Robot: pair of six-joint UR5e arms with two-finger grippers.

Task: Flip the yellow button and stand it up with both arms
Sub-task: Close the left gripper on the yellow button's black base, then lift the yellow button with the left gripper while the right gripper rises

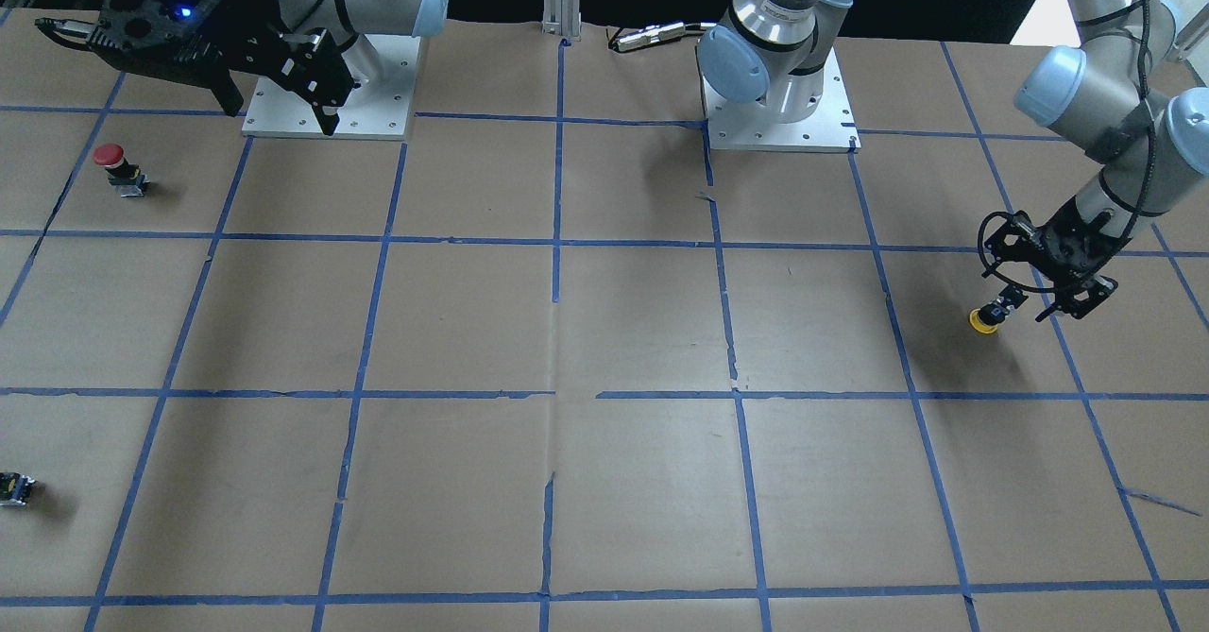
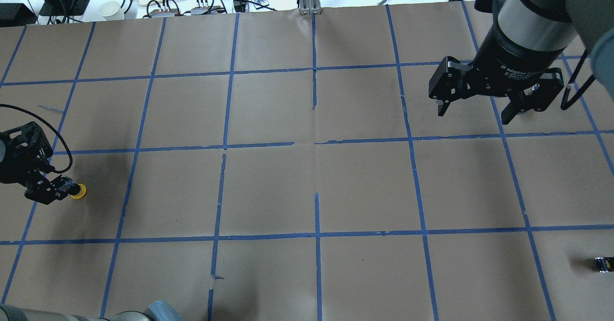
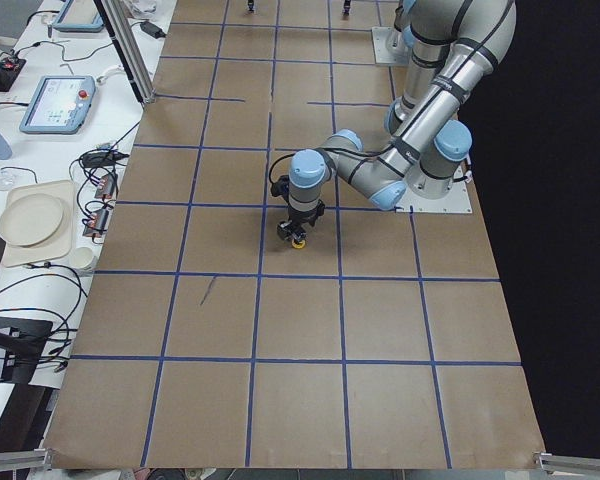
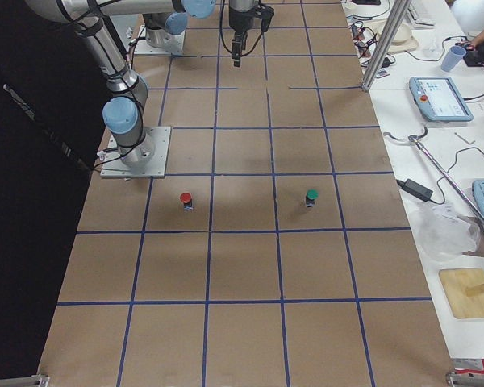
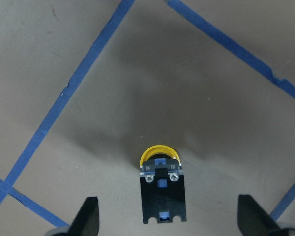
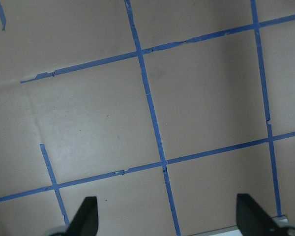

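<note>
I should grab the button by its black body (image 1: 1003,304) next with my left gripper, so the button's yellow cap (image 1: 981,322) stays free for the other arm.
The yellow button (image 5: 160,156) stands upside down on the brown paper, its black body (image 5: 160,199) pointing toward the left wrist camera. It also shows in the front view (image 1: 985,319) and the overhead view (image 2: 78,191). My left gripper (image 5: 168,201) is low over it and open; the fingers (image 5: 90,216) stand wide on either side of the body and do not touch it. It shows at the table's left end in the overhead view (image 2: 50,190). My right gripper (image 2: 475,107) hangs open and empty high above the far right of the table.
A red-capped button (image 1: 115,163) stands near the right arm's base plate (image 1: 378,108). A green-capped button (image 4: 310,196) stands a square away from it. Blue tape lines grid the paper.
</note>
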